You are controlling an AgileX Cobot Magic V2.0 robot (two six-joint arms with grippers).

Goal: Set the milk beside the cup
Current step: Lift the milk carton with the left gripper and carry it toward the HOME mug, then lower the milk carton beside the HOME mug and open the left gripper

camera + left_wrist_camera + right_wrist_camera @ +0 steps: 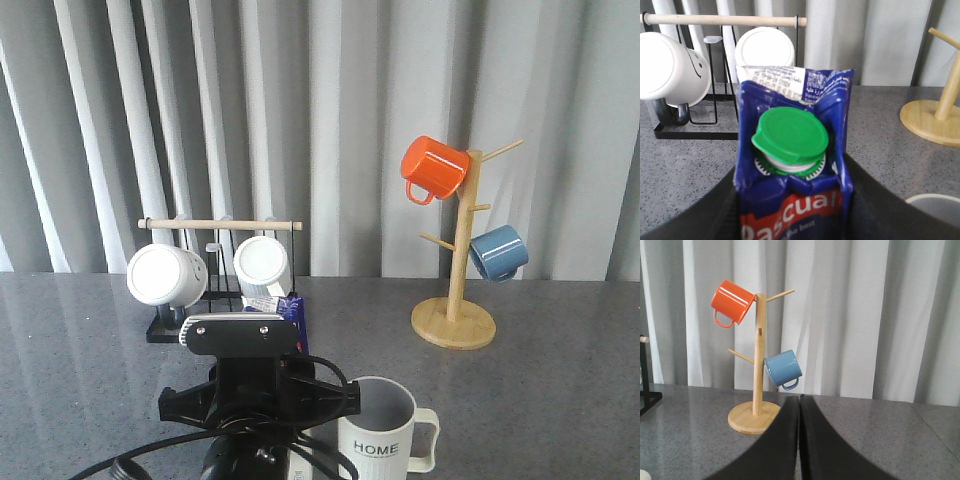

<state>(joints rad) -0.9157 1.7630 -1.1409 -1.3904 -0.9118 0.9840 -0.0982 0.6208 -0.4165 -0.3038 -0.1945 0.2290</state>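
Observation:
I should release the milk from my left gripper now. The milk's white lower part (pixel 301 462) stands on the tabletop beside the cup (pixel 378 440), so the milk would stay there.
The milk (pixel 790 215) is a dark-blue and white carton with a green cap and a red "Pascual" band. My left gripper (pixel 792 167) is shut on it, one black finger on each side. In the front view only the carton's blue top (pixel 297 310) and a strip of its white lower part show behind my left arm (pixel 245 345); whether it rests on the table is hidden. The cup (pixel 378 440), a pale ribbed mug lettered "HOME", stands upright just right of the arm, and its rim (pixel 935 202) shows in the left wrist view. My right gripper (pixel 799 398) is shut and empty above the table.
A black rack (pixel 175 328) with a wooden bar holds two white mugs (pixel 165 275) behind the carton. A wooden mug tree (pixel 455 322) at the back right carries an orange mug (pixel 432 168) and a blue mug (pixel 497 252). Grey curtains hang behind the table.

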